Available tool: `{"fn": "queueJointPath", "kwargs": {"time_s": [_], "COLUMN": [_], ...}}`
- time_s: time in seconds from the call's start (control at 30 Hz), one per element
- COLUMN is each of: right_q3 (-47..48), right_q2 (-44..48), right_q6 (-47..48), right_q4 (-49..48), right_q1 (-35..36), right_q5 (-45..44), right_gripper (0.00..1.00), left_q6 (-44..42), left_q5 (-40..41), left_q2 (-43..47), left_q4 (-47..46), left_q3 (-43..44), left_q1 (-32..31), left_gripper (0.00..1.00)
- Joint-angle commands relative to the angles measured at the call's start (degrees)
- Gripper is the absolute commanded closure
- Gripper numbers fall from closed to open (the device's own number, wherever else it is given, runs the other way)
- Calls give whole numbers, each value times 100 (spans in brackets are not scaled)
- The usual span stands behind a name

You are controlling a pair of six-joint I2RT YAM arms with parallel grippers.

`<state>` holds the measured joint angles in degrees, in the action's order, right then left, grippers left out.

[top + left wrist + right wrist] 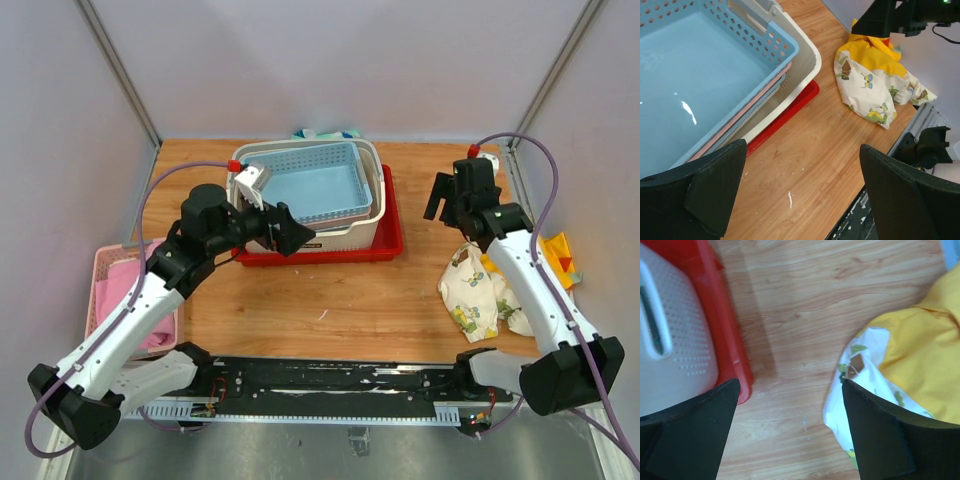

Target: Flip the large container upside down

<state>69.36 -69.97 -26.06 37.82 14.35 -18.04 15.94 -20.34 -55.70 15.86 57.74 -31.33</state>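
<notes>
My right gripper needs to lift the blue basket free of the large container [345,236], so next it should grab the blue basket across its end rim nearest the cloth.
The large container [345,236], a deep cream perforated basket, stands upright in a red tray [391,240] at the back centre. A blue basket [320,186] is nested inside it. The left wrist view shows its cream rim [809,60], and the right wrist view shows its perforated end wall with a handle slot [677,350]. My left gripper [292,232] is open and empty at the container's front left corner, above bare wood [802,195]. My right gripper [446,200] is open and empty, right of the tray, apart from it [790,430].
A crumpled white printed and yellow cloth [480,295] lies at the right of the table, also in the left wrist view [870,85] and the right wrist view [905,360]. A pink basket [125,290] sits beyond the table's left edge. A thin pink rim [747,107] shows under the blue basket.
</notes>
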Motion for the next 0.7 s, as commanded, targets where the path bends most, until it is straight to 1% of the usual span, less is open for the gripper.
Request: {"fn": "queueJointPath", "kwargs": {"time_s": [0.0,0.03,0.13,0.2,0.3,0.37,0.4,0.47,0.53,0.67], "right_q3": [-130,-22,675,1176,1868,2315,2588,3101,3489,4107], "right_q2": [180,135,-218,-557,-1062,-1523,-1837,-2333,-2731,-3377], "right_q6": [295,383,696,790,1045,1293,1375,1497,1600,1832], "right_q4": [-685,-725,-389,-165,-159,-122,-45,125,206,308], "right_q1": [104,410,1248,1568,1909,2046,2080,2105,2100,2098], "right_q5": [1225,1189,372,176,156,106,44,-112,-225,-175], "right_gripper": [14,14,14,15,16,17,18,21,28,31], "left_q6": [86,153,244,293,459,704,853,1140,1312,1297], "left_q5": [507,570,856,1088,1855,2500,2600,2611,2519,2456], "left_q2": [-130,-166,-126,32,209,299,367,487,593,584], "left_q4": [98,220,664,855,1222,1323,1312,1200,1036,1028], "left_q3": [-40,23,271,400,647,643,582,374,150,91], "left_q1": [-82,-116,-402,-443,-444,-444,-444,-444,-444,-446], "left_gripper": [1,1,1,1,1,1,1,1,1,1]}}
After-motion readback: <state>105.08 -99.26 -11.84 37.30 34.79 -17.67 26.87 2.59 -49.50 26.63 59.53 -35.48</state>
